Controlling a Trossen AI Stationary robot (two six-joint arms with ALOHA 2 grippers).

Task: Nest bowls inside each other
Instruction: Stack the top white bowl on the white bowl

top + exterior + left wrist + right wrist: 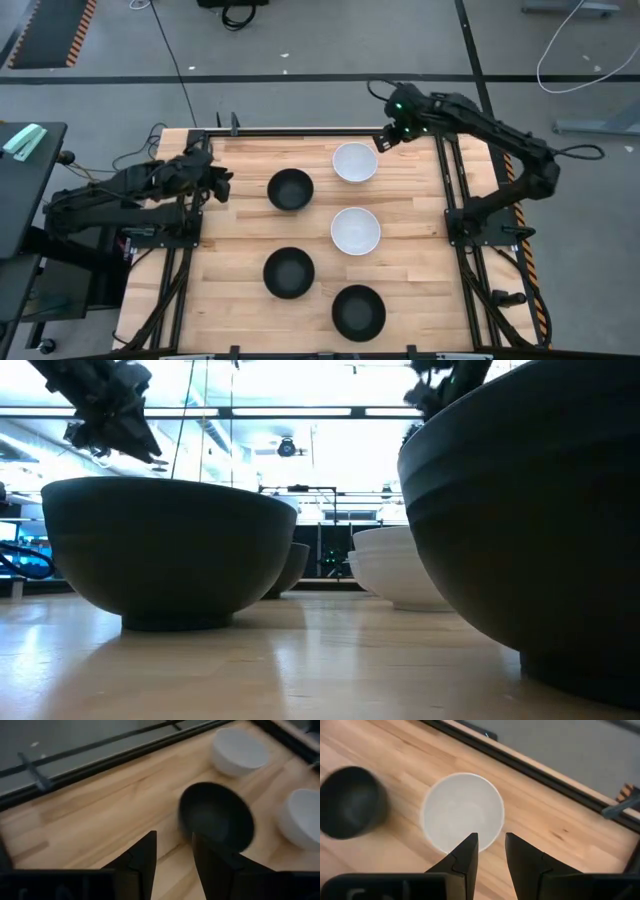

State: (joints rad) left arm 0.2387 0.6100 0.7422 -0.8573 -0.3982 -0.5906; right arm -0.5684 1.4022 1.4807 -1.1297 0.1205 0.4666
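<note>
I need to nest the far white bowl into the other white bowl (355, 231), so next my right gripper should grab the far white bowl by its rim (372, 150).
Five bowls stand upright and apart on their bases on the wooden table (230, 240). Black bowls sit at the far middle (290, 189), the near middle (289, 272) and the near right (358, 311). One white bowl (354, 162) is at the far right and another (355, 230) at mid right. My left gripper (222, 185) hovers open to the left of the far black bowl (217, 817). My right gripper (385, 140) hovers open, raised beside the far white bowl (462, 812), on the side of the table's far right corner. Nothing is between either pair of fingers.
A black metal rail (300, 131) runs along the table's far edge, and frame posts (455, 200) line the right side. Bare wood lies along the left side of the table. In the low view the near black bowls (160, 550) (530, 520) block most of the sight.
</note>
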